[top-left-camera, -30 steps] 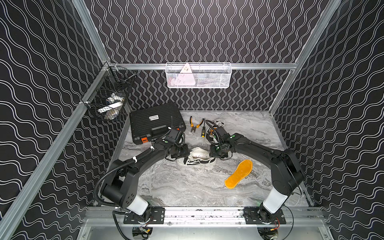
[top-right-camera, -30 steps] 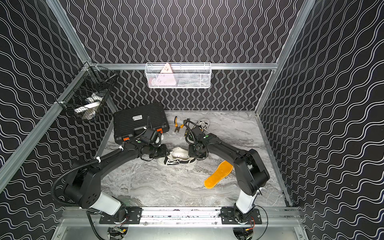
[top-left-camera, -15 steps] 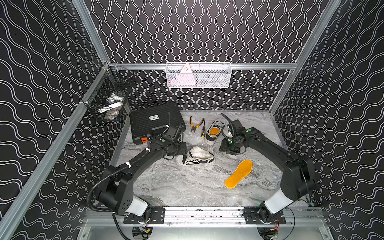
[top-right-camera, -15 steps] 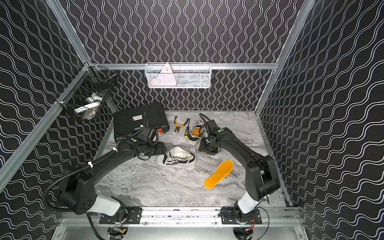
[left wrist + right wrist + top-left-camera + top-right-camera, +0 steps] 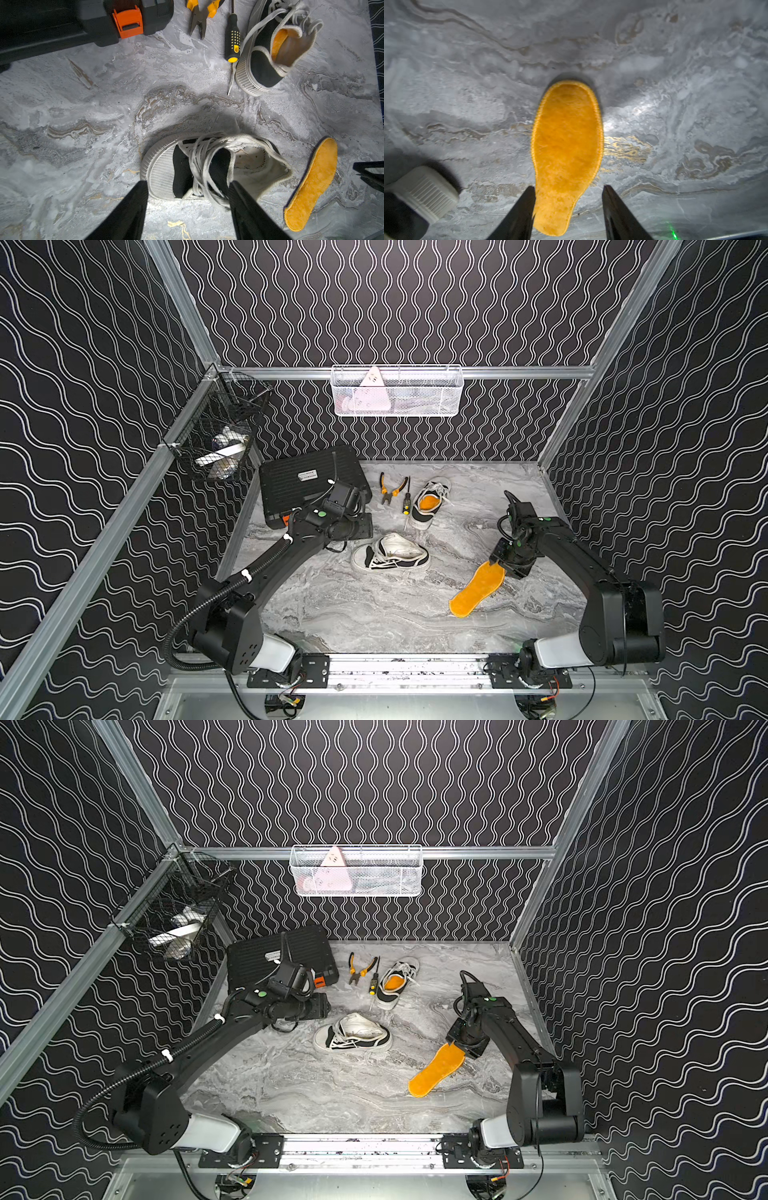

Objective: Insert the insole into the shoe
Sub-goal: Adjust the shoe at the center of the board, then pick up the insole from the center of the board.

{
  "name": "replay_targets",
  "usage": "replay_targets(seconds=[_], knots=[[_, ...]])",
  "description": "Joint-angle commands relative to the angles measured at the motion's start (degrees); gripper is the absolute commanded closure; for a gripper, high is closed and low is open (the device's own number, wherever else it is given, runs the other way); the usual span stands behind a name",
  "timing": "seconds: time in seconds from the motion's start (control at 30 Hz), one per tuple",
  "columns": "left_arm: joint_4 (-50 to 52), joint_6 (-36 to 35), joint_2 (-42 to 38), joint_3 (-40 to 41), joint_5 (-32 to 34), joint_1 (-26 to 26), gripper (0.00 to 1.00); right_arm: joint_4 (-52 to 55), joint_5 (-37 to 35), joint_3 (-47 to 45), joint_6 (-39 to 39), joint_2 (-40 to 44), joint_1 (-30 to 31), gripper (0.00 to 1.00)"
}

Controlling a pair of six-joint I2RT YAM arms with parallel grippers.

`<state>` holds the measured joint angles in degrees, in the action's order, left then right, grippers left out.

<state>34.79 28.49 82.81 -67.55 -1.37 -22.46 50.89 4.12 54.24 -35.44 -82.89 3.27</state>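
The robot's right gripper will grab the orange insole (image 5: 478, 591) next near its wide toe end, since that end lies closest to the gripper's open fingers.
A black-and-white lace-up shoe (image 5: 390, 558) (image 5: 353, 1033) (image 5: 209, 164) lies mid-table, its opening showing a bare pale inside. The orange insole (image 5: 478, 591) (image 5: 436, 1071) (image 5: 311, 185) (image 5: 566, 145) lies flat to its right. My left gripper (image 5: 365, 526) (image 5: 323, 1006) (image 5: 188, 184) is open just left of the shoe's toe and holds nothing. My right gripper (image 5: 505, 566) (image 5: 461, 1044) (image 5: 569, 188) is open, low at the insole's wide toe end. The narrow heel end points away from it, toward the table's front edge.
A second shoe (image 5: 430, 502) (image 5: 276, 45) with an orange insole inside stands at the back. Beside it lie a screwdriver (image 5: 406, 499) and pliers (image 5: 390, 489). A black tool case (image 5: 307, 481) fills the back left. Wire baskets (image 5: 397, 391) hang on the walls.
Both grippers were at the shoe; they have opened and drawn apart. The right arm has swung right and forward to the insole's toe end. The left gripper has backed off slightly to the left.
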Motion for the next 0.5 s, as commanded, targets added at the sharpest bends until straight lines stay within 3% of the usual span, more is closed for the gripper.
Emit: replay_targets(seconds=[0.0,0.3,0.47], knots=[[0.7,-0.8,0.2,-1.0,0.6,0.0,0.33,-3.4,0.3,-2.3,-0.9,-0.8,-1.8,0.45],[0.6,-1.6,0.0,-2.1,0.8,0.1,0.33,-10.2,1.6,-5.7,-1.5,-6.6,-2.7,0.54],[1.0,-2.3,0.4,-3.6,1.0,0.1,0.33,-12.9,1.0,-7.8,-0.9,-8.3,-2.8,0.66]])
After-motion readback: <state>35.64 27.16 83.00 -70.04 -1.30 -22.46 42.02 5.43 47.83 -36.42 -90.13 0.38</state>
